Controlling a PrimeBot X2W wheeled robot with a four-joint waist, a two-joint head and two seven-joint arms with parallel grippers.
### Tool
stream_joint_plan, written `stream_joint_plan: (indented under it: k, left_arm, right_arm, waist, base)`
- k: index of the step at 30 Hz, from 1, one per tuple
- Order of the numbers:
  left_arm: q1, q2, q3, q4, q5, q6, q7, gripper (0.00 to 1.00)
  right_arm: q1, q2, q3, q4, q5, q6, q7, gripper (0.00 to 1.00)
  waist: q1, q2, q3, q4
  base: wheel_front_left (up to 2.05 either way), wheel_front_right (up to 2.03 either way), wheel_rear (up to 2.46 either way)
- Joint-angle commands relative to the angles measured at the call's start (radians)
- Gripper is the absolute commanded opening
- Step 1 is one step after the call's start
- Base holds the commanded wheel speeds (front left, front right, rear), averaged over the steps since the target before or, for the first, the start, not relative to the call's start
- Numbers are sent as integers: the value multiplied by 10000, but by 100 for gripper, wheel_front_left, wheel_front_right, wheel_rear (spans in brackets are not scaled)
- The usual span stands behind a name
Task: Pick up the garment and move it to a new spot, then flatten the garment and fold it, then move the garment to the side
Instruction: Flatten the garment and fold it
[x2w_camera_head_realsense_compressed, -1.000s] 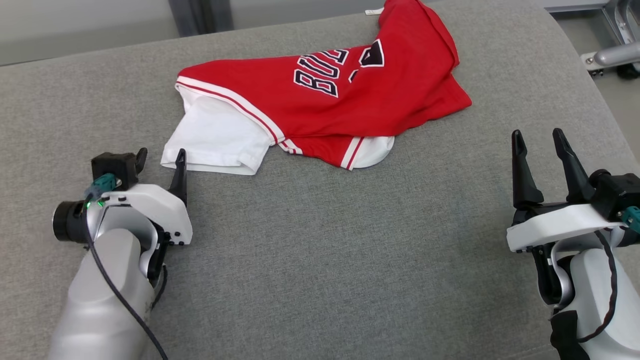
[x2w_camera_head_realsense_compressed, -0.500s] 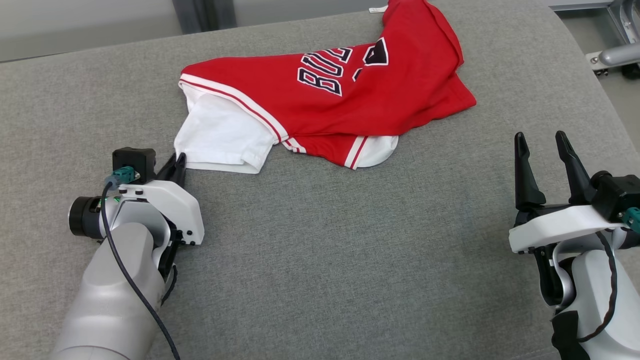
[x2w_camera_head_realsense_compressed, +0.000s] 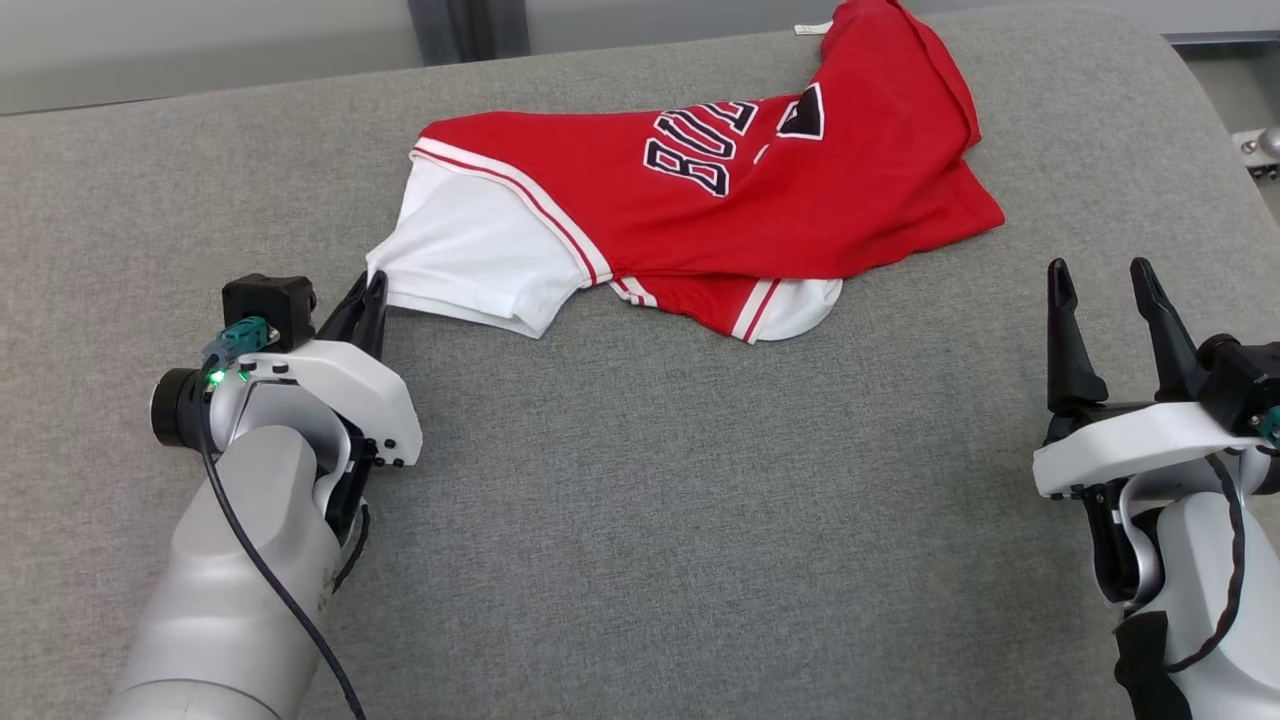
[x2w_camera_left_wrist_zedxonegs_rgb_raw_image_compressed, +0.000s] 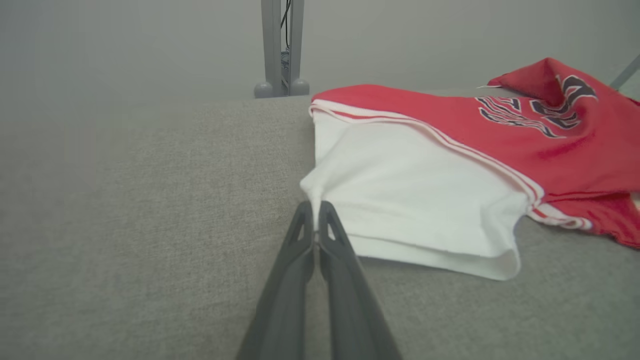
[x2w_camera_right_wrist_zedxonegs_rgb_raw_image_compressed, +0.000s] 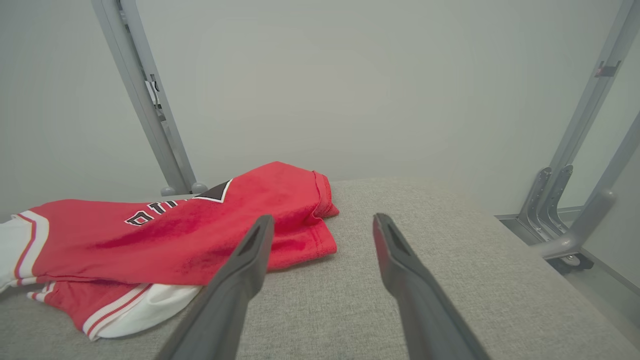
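Note:
I will pick up the garment next with my right gripper by its red hem corner (x2w_camera_head_realsense_compressed: 988, 218), which sticks out free while the garment's body (x2w_camera_head_realsense_compressed: 882, 180) lies loose in wide folds.
The garment (x2w_camera_head_realsense_compressed: 720, 190) is a red jersey with dark lettering and white sleeves, lying crumpled across the far middle of the grey padded surface (x2w_camera_head_realsense_compressed: 640, 500). My left gripper (x2w_camera_head_realsense_compressed: 372, 290) is shut on the corner of its white sleeve, which is pulled to a point between the fingers. In the left wrist view the garment (x2w_camera_left_wrist_zedxonegs_rgb_raw_image_compressed: 425, 200) stretches away to the right from the left gripper (x2w_camera_left_wrist_zedxonegs_rgb_raw_image_compressed: 315, 207). My right gripper (x2w_camera_head_realsense_compressed: 1100, 280) stands open at the right, apart from the cloth. In the right wrist view the garment (x2w_camera_right_wrist_zedxonegs_rgb_raw_image_compressed: 165, 235) lies left of the open right gripper (x2w_camera_right_wrist_zedxonegs_rgb_raw_image_compressed: 322, 222).
Grey metal frame posts (x2w_camera_right_wrist_zedxonegs_rgb_raw_image_compressed: 145, 100) stand behind the padded surface against a pale wall. More metal legs (x2w_camera_right_wrist_zedxonegs_rgb_raw_image_compressed: 560, 210) show off its right edge, where the surface rounds down. The near half of the surface is bare grey fabric.
My left gripper has closed on the white sleeve's corner and tugged it into a point. The head camera has shifted, sliding the whole picture to the right. The right gripper stays open.

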Motion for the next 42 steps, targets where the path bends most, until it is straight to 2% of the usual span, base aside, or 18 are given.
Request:
stream_joint_plan:
  k: [1, 10, 13, 20, 27, 42]
  left_arm:
    - [3, 36, 26, -131, -53, -25, -74, 0]
    - [520, -13, 110, -1452, -67, 21, -72, 0]
    - [727, -43, 42, -1748, -25, 32, -71, 0]
    - [1034, -77, 76, -2565, 68, 384, -74, 0]
    - [1235, -120, -11, -3037, 134, 440, -70, 0]
    - [1169, -170, -240, -3230, 65, 463, -66, 0]
  right_arm:
    - [-113, -45, 3, 36, -105, 2, -26, 100]
    - [-245, -210, -459, 652, 226, 2, -27, 100]
    - [-508, -331, -568, 1270, 254, 2, -24, 100]
    - [-1638, -714, -690, 3363, 516, 2, -26, 100]
    - [-2464, -890, -168, 4696, 778, 2, -26, 100]
    - [-3343, -1143, 1090, 5816, 1871, 2, -26, 100]
  waist:
    - [0, 0, -44, 51]
    - [0, 0, -175, 498]
    - [0, 0, -86, 713]
    - [0, 0, 184, 1354]
    - [0, 0, 340, 1912]
    - [0, 0, 683, 2341]
  base:
    - [0, 0, 0]
    - [0, 0, 0]
    - [0, 0, 0]
    - [0, 0, 0]
    - [0, 0, 0]
    - [0, 0, 0]
